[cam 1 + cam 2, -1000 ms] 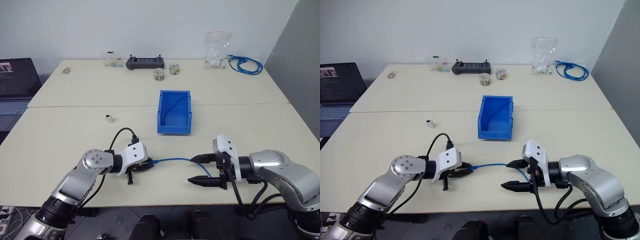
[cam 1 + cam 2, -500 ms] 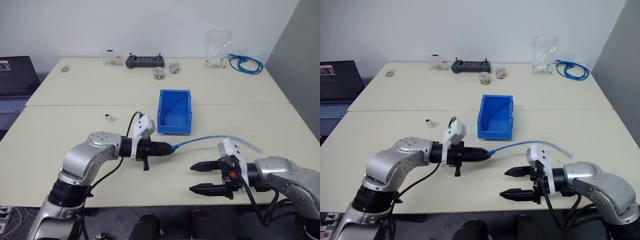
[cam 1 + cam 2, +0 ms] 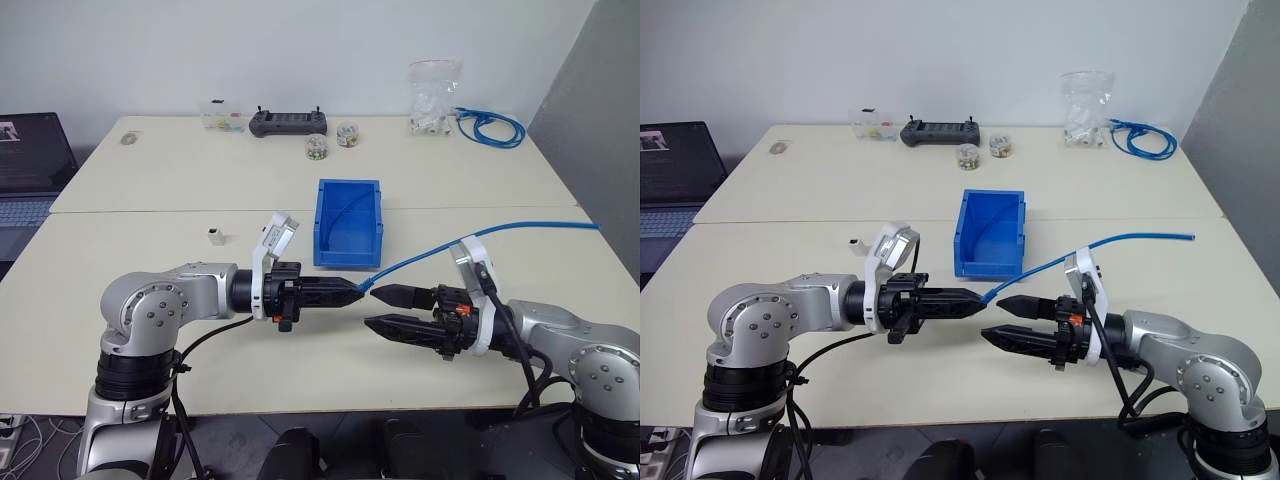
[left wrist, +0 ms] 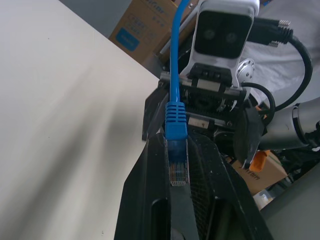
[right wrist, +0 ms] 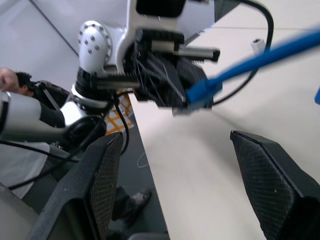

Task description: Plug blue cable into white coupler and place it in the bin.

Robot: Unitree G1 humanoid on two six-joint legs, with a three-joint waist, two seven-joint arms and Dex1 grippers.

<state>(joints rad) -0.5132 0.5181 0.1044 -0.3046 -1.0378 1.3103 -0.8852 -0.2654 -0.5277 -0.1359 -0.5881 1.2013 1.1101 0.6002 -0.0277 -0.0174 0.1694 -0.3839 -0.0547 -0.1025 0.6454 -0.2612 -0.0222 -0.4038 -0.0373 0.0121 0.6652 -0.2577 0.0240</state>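
My left gripper's fingers are covering the clear plug, so my right gripper should next grab the blue cable (image 3: 440, 249) by the bare part just behind its plug (image 3: 368, 284).
The blue cable (image 3: 440, 249) hangs in the air over the front table, its loose end reaching out to the right. My left gripper (image 3: 354, 290) points right and is shut on the cable's clear plug (image 4: 177, 167), just in front of the bin (image 3: 349, 257). Facing it tip to tip, my right gripper (image 3: 372, 308) is open, and the plug end (image 5: 200, 92) sits just beyond its fingers. Nothing is between the right fingers. The white coupler (image 3: 216, 236) stands alone on the table, to the left of the bin and away from both grippers.
Along the far table edge are a black controller (image 3: 289, 123), two small round containers (image 3: 317, 147), a clear box (image 3: 225, 118), a plastic bag (image 3: 433, 100) and a coiled blue cable (image 3: 490, 128). A laptop (image 3: 25, 170) sits at the far left.
Both grippers rose off the table. The left one rolled and carried the plug up and right, swinging the cable's loose end up to the right. The right gripper lifted to face it.
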